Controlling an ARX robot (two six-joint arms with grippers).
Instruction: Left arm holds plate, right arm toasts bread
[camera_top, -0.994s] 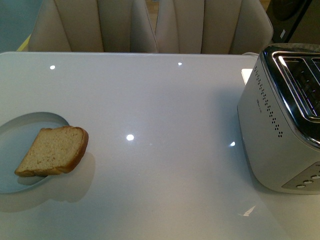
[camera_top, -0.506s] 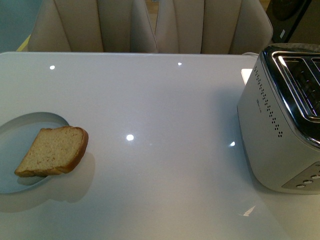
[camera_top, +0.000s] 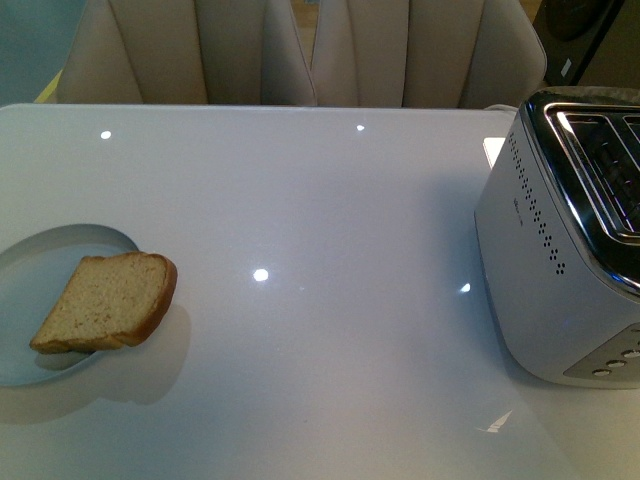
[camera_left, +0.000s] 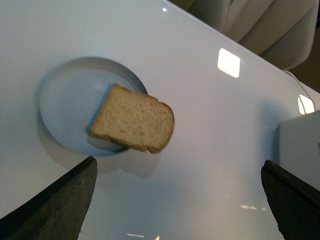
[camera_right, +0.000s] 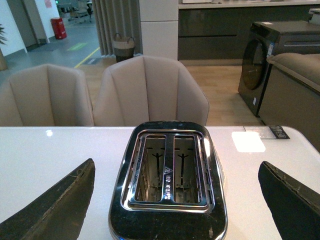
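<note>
The left gripper needs to hold the plate for the toasting, so it should next pick up the pale plate by its rim (camera_top: 20, 250).
A slice of brown bread (camera_top: 105, 302) lies on the pale plate (camera_top: 30, 280) at the table's left edge, one crusted end overhanging the rim. The left wrist view shows the same bread (camera_left: 133, 119) and plate (camera_left: 65, 102) ahead of my left gripper (camera_left: 180, 200), which hangs open above the bare table, its dark fingers (camera_left: 55, 205) wide apart. My right gripper (camera_right: 175, 205) is open above the chrome toaster (camera_right: 168, 180), whose two slots are empty. Neither arm appears in the front view.
The silver toaster (camera_top: 565, 240) stands at the table's right edge. Beige chairs (camera_top: 300, 50) line the far side of the white glossy table (camera_top: 320, 250). The right wrist view shows a dark appliance (camera_right: 270, 60) on the floor beyond.
</note>
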